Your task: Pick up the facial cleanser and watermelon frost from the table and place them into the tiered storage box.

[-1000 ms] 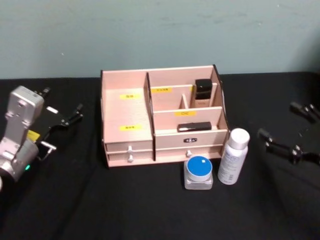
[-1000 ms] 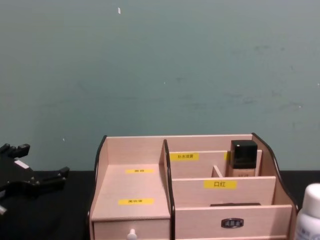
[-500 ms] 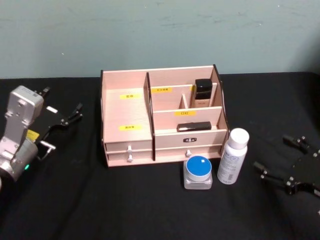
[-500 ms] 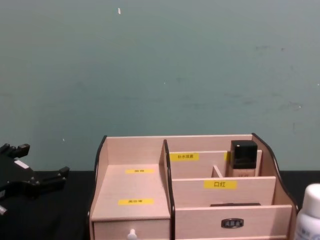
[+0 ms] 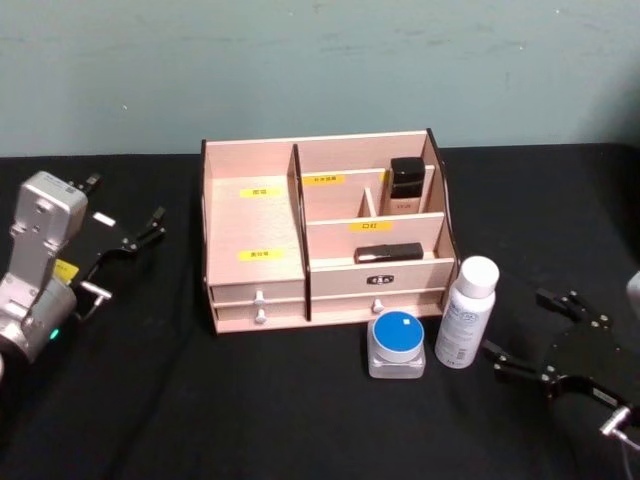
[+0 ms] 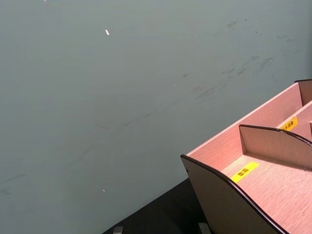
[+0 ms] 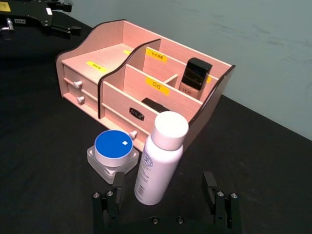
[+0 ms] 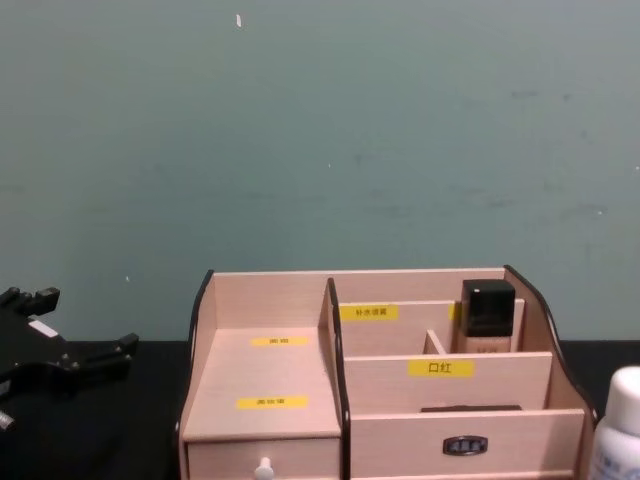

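The facial cleanser should go into the tiered storage box point(image 8: 385, 370), so I need to grab it next with my right gripper by its white body below the cap point(image 8: 615, 455).
The facial cleanser point(image 5: 465, 312), a white bottle with a white cap, stands upright in front of the tiered storage box point(image 5: 253, 160), at its right end. Left of the bottle sits the watermelon frost point(image 5: 396, 344), a square clear jar with a blue lid. My right gripper point(image 5: 530, 332) hangs open just right of the bottle, without touching it. In the right wrist view the bottle point(image 7: 161, 161) and the jar point(image 7: 112, 151) lie just ahead of the open right gripper point(image 7: 163, 192). My left gripper point(image 5: 120, 207) is open at the table's far left, well away from the box.
The box's right compartments hold a dark-capped bottle point(image 5: 405, 185) and a flat black item point(image 5: 388, 254). Three drawers point(image 5: 258, 296) sit at its front. A black cloth point(image 5: 250, 410) covers the table, and a teal wall stands close behind.
My right gripper has come in from the far right, nearer and lower, and is now beside the white bottle. The left arm, bottle, jar and box have not moved.
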`<state>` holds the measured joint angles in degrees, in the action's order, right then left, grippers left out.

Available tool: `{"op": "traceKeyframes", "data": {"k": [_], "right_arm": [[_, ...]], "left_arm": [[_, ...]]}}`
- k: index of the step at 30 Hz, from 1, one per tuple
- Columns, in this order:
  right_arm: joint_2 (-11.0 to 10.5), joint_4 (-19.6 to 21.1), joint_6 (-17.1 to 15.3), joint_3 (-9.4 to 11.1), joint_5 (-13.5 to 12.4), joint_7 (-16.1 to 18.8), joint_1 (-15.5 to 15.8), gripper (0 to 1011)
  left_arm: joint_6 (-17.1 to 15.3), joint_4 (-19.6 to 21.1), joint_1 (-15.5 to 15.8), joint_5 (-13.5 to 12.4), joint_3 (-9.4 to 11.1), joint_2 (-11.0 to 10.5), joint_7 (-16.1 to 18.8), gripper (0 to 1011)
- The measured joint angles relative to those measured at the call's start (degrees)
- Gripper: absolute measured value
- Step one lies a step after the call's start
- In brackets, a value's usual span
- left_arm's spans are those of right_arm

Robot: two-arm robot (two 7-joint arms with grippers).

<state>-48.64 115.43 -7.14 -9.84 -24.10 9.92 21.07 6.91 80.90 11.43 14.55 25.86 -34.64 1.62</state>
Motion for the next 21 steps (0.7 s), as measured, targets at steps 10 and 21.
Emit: {"op": "traceKeyframes", "data": {"k": [10, 21], "right_arm": [[3.6, -3.1, -0.7, -3.1, 2.8, 1.5, -4.7, 1000], [7.2, -6.2, -1.7, -4.8, 5.2, 3.0, -8.9, 1000]], "left_arm": [[0.0, 0.0, 0.0, 0.0, 0.0, 0.0, 0.0, 1001], [0.0, 0.0, 0.0, 0.0, 0.0, 0.0, 0.0, 1001]]}}
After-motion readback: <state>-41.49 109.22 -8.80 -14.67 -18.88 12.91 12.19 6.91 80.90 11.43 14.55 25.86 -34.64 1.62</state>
